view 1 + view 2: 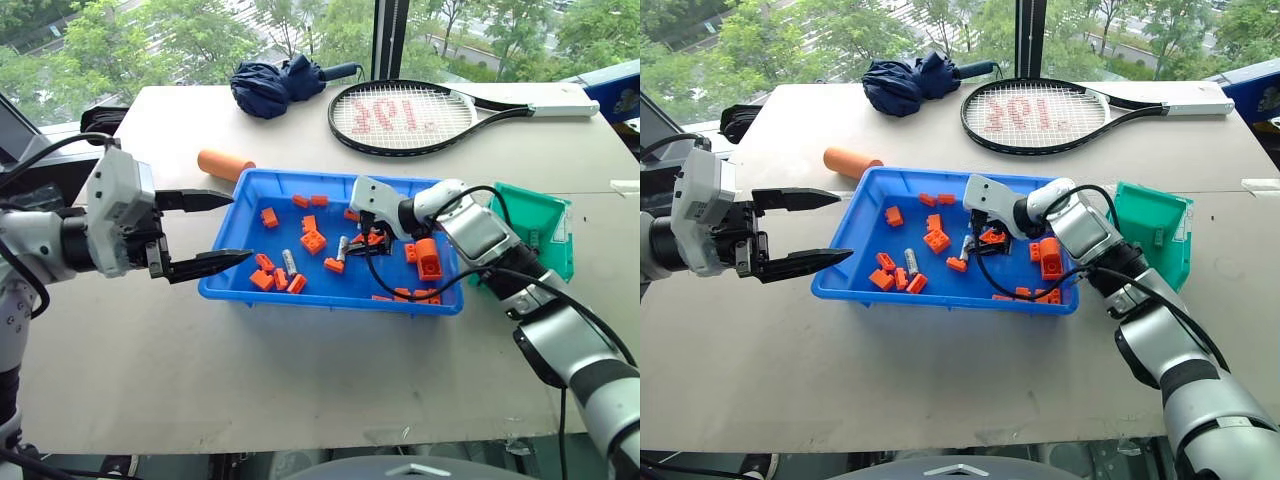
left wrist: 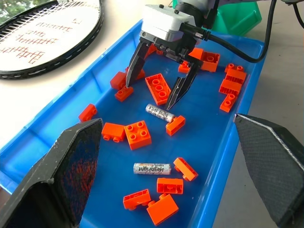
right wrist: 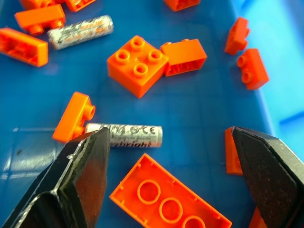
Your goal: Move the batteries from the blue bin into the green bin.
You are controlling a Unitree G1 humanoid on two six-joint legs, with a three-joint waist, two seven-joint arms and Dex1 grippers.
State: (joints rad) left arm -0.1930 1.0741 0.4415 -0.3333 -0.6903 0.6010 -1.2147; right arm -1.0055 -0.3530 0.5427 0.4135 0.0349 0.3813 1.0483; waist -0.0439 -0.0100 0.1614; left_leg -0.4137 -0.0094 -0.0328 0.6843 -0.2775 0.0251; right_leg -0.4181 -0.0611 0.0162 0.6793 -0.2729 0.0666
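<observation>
My right gripper's fingers stop above the middle battery [image 1: 342,248] and would miss it now, so it is too early to close and the gripper should move about 3 cm across toward the battery and lower about 2 cm first.
The blue bin [image 1: 232,232] lies mid-table, scattered with orange bricks. Two batteries lie among them: one [image 1: 289,262] near the front left, one [image 1: 342,248] in the middle. My right gripper [image 1: 362,240] reaches down into the bin, open, just above the middle battery [image 3: 124,135]. That battery lies on the floor by one fingertip [image 3: 97,142], and nothing is held. My left gripper [image 1: 240,228] hovers open and empty at the bin's left end. The green bin [image 1: 535,225] stands right of the blue one, behind my right arm.
An orange cylinder [image 1: 225,163] lies on the table behind the blue bin's left corner. A tennis racket [image 1: 405,117] and a folded navy umbrella [image 1: 275,85] lie at the back. Bare tabletop [image 1: 300,370] stretches in front of the bin.
</observation>
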